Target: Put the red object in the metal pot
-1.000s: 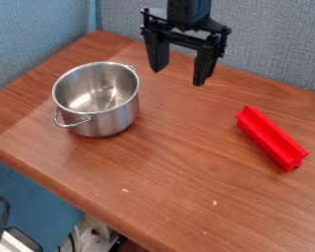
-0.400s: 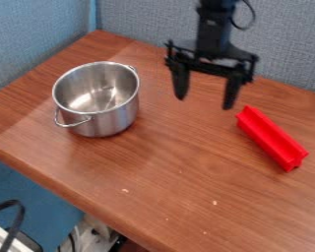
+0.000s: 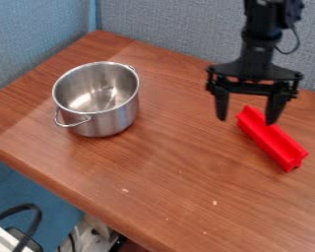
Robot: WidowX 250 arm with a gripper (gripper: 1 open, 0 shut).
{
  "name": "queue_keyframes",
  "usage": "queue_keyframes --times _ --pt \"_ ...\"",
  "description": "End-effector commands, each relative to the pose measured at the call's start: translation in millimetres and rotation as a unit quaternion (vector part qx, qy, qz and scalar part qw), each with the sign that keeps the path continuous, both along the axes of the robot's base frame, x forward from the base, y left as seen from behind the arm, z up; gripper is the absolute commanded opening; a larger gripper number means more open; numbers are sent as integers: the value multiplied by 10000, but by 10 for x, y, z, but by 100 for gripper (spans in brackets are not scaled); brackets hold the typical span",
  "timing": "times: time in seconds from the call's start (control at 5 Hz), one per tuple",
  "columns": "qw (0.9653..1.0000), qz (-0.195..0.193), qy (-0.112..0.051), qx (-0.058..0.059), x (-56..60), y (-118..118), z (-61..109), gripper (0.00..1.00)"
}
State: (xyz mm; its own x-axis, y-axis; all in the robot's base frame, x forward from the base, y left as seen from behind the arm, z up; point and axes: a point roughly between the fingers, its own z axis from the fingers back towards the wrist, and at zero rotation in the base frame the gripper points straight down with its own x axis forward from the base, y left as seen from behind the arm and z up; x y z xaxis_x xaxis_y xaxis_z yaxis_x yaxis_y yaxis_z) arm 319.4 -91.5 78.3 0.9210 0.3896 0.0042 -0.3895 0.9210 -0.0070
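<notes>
My fingers are above the upper end of the red block (image 3: 252,116), short of the block's sides, and must go lower before closing on the block.
The red object (image 3: 274,138) is a bright red elongated block lying flat near the table's right edge, running from upper left to lower right. My black gripper (image 3: 248,111) hangs open just above its upper left end, one finger (image 3: 222,107) to the left of the block and the other over it; nothing is held. The metal pot (image 3: 98,98) stands upright and empty at the left of the table, well apart from the gripper.
The wooden table (image 3: 160,167) has its front edge running diagonally from lower left to lower right. A blue wall (image 3: 160,30) stands behind it. Cables and clutter (image 3: 29,231) lie on the floor below the front edge.
The gripper has travelled right and down from the back middle of the table, right of the pot, to just over the red block's upper end, rolling a little. It stayed open. Pot and block have not moved.
</notes>
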Motion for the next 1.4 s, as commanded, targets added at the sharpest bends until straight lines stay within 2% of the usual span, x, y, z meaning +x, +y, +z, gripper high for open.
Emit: queue_keyframes --times 0.0,0.2,0.4,0.6,0.8,1.0,1.2 --pt "9965 719 -407 -90 136 -128 65 100" --pt "9888 1398 -502 -124 169 -167 -8 100" --pt "9814 1827 -583 -33 179 -191 -83 100" --pt "9763 2073 -619 51 180 -215 -163 100" --pt "9724 2262 -560 89 165 -248 -245 100" --pt "9700 2381 -478 117 145 -256 -298 100" --pt "9701 2389 -415 101 138 -255 -342 100"
